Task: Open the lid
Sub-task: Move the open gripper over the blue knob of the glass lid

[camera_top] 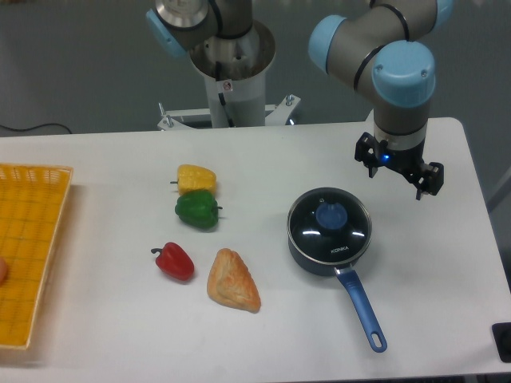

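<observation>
The lid needs to be opened next. It is a wide flat disc of glass [312, 241], so my gripper needs to grab it by its narrow blue knob [331, 215].
The lid [330, 227], a round glass disc with a blue centre knob and small white lettering, lies flat on the dark saucepan [303, 257]. The pan's blue handle [363, 307] points toward the table's front right. My gripper [396, 182] hangs behind and to the right of the pan, off the lid and pointing down. Its two fingers are spread apart with nothing between them.
Left of the pan lie a yellow pepper [196, 178], a green pepper [196, 210], a red pepper [174, 261] and a pastry [232, 280]. A yellow basket [32, 199] sits at the left edge. The arm's base [231, 76] stands behind the table.
</observation>
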`<state>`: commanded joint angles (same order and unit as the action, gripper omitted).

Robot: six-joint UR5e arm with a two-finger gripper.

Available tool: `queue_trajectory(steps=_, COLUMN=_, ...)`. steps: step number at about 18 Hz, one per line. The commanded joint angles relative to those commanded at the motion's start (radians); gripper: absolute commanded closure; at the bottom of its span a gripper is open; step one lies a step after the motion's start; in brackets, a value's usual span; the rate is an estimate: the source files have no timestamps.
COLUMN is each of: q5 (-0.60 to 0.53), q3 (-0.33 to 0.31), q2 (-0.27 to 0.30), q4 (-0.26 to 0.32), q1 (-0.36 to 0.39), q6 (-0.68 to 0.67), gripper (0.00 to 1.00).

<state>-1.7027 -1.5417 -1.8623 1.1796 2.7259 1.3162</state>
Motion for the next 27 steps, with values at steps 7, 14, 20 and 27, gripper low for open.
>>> queue_trajectory(steps=7, q5=0.009, q3=0.0, q2=0.002, q4=0.006, q1=0.005, q6=0.002, gripper=0.0)
queue_trajectory(steps=14, q5=0.12, q3=-0.028, q2=0.008, q4=-0.008, q1=0.032, q6=-0.084, gripper=0.0)
queue_trajectory(steps=20, q5=0.121, q3=-0.032, q2=0.008, q4=-0.008, q1=0.031, q6=-0.194, gripper=0.0)
queue_trajectory(steps=27, q5=0.12, q3=-0.08, q2=0.006, q4=-0.078, q1=0.023, q6=-0.317, gripper=0.0)
